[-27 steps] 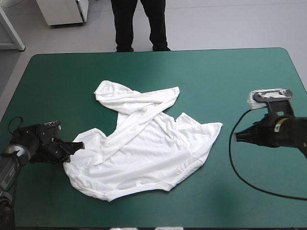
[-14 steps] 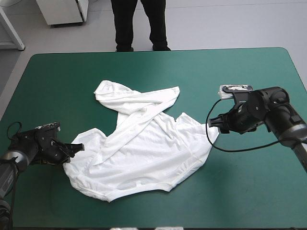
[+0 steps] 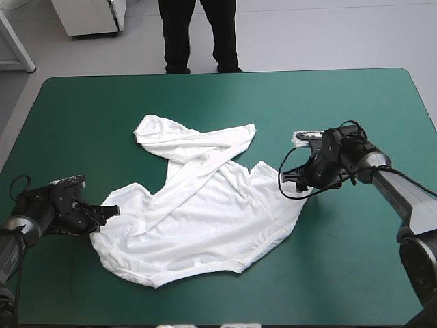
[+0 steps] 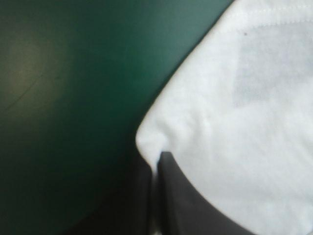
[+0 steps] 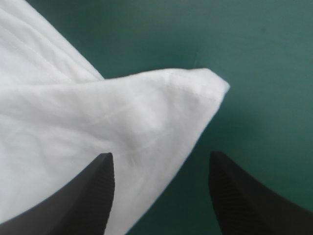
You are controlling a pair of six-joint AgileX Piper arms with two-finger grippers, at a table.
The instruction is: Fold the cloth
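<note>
The crumpled white T-shirt needs to be straightened for folding, so my right gripper will grab the T-shirt by its sleeve (image 5: 190, 95) next.
The white T-shirt (image 3: 212, 212) lies crumpled and part spread on the middle of the table, some of its body folded across its far part. My left gripper (image 3: 109, 210) is low at the shirt's left edge. In the left wrist view the left gripper (image 4: 157, 156) is shut on a rounded corner of the T-shirt (image 4: 234, 122). My right gripper (image 3: 283, 179) is at the shirt's right corner. In the right wrist view the right gripper (image 5: 160, 155) is open, and the pointed sleeve corner of the T-shirt (image 5: 98, 112) lies between and just ahead of its fingers.
The teal-green cover (image 3: 341, 273) shows on every side of the shirt, widest toward the right and far edges. The right forearm stretches across the table's right part.
My right arm has swung in from the table's right side to the shirt's right corner. The left gripper has stayed at the shirt's left edge.
</note>
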